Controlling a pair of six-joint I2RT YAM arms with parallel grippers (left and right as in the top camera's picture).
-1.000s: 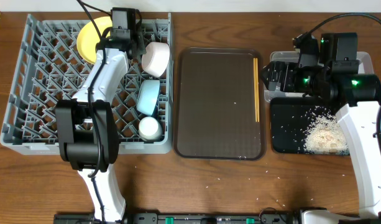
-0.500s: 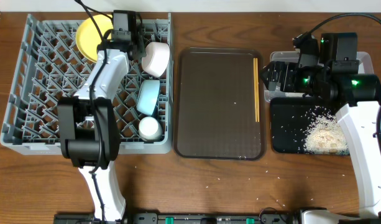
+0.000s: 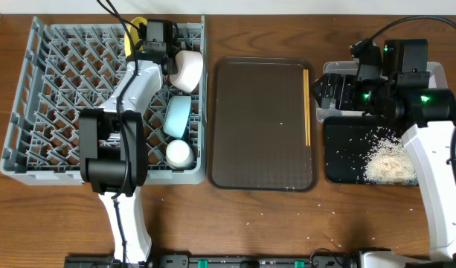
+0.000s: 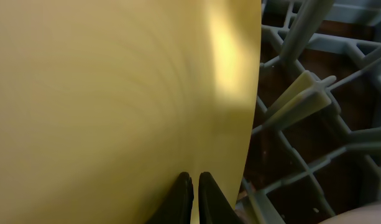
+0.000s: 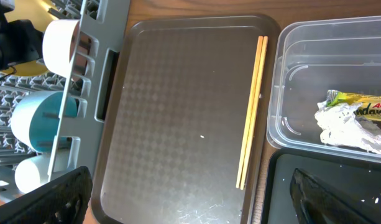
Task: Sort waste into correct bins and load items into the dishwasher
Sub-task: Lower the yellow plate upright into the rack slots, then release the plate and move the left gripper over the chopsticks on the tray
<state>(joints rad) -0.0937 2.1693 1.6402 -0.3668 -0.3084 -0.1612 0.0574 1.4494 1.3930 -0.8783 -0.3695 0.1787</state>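
Observation:
The robot's left gripper needs to open: the yellow plate's edge (image 3: 128, 42) (image 4: 255, 81) reaches down among the wires of the grey rack, so the plate would rest there if the gripper opened now.
My left gripper (image 4: 193, 186) is shut on the rim of the yellow plate (image 4: 115, 93), which fills the left wrist view. From overhead the plate (image 3: 135, 28) stands on edge at the back of the grey dishwasher rack (image 3: 49, 112), with the left gripper (image 3: 149, 36) beside it. A white bowl (image 3: 187, 68), a light blue bowl (image 3: 178, 116) and a white cup (image 3: 178, 153) sit in the rack's right column. Chopsticks (image 5: 252, 112) lie along the right side of the brown tray (image 5: 178, 112). My right gripper (image 5: 196, 205) hangs open and empty above that tray's right edge.
A clear container (image 5: 289, 37) holds a green-and-orange wrapper (image 5: 361, 109) and crumpled white paper (image 5: 342, 127). In front of it the black tray (image 3: 347, 149) holds a heap of rice (image 3: 387, 160). A few crumbs dot the wooden table (image 3: 287, 219).
The left gripper has moved right along the rack's back and turned the plate from a broad disc to edge-on. The right arm has not moved.

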